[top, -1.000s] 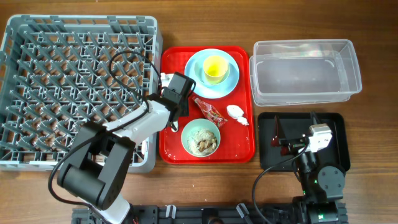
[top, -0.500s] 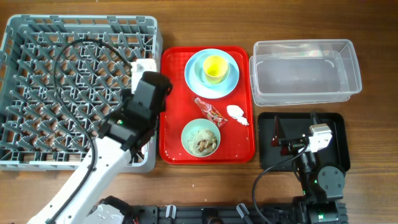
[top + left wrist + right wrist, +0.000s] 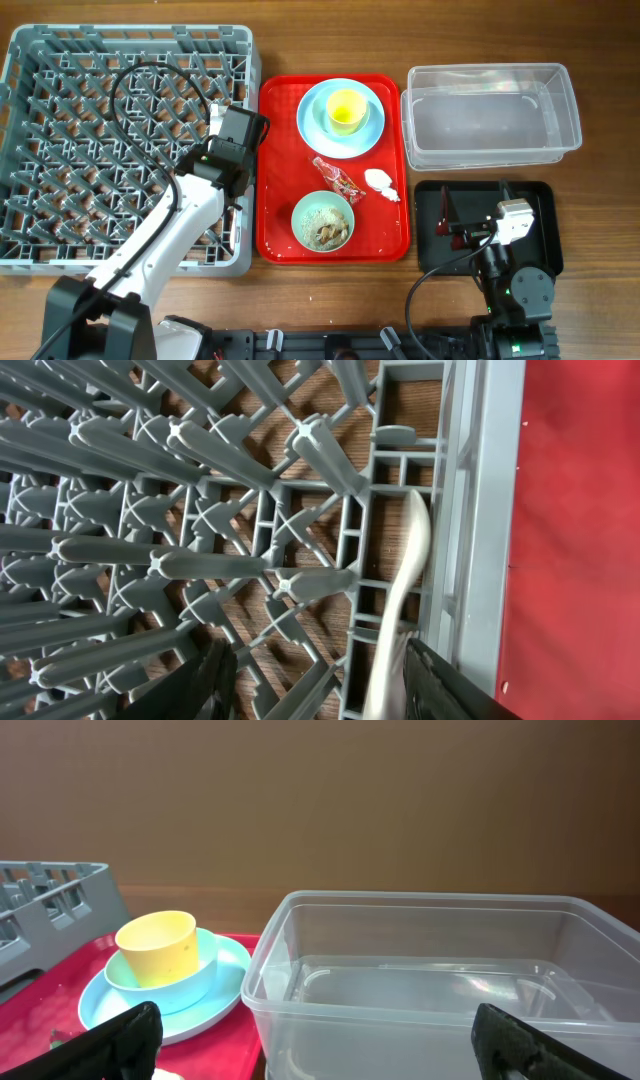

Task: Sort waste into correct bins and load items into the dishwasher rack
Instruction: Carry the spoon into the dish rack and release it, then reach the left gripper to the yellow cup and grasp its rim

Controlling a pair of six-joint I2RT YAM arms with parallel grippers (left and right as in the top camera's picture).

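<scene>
The yellow cup should go into the dishwasher rack, so my left gripper should grab it by one side of the cup's open rim. The cup's body and base then stay free for loading.
My left gripper (image 3: 226,158) (image 3: 320,695) hangs over the right edge of the grey dishwasher rack (image 3: 60,60) (image 3: 480,510), jaws open. A white plastic utensil with a rounded, spoon-like end (image 3: 405,595) lies in the rack's edge channel, close beside the right finger (image 3: 445,685). On the red tray (image 3: 275,235) stand a pale blue plate (image 3: 375,125) bearing a yellow cup (image 3: 345,110) (image 3: 160,950), a green bowl of rice and scraps (image 3: 322,220), a red wrapper (image 3: 338,180) and a white tissue (image 3: 380,182). My right gripper (image 3: 472,215) (image 3: 320,1055) rests open above the black tray (image 3: 545,205).
The clear tub (image 3: 490,115) (image 3: 430,990) stands at the back right, right behind the black tray. The red tray lies between the rack and the two bins. A black cable (image 3: 150,80) loops over the rack.
My left arm swung from the red tray's left edge to over the rack's right edge, and its jaws opened, letting the white utensil go into the rack. The right arm stayed still.
</scene>
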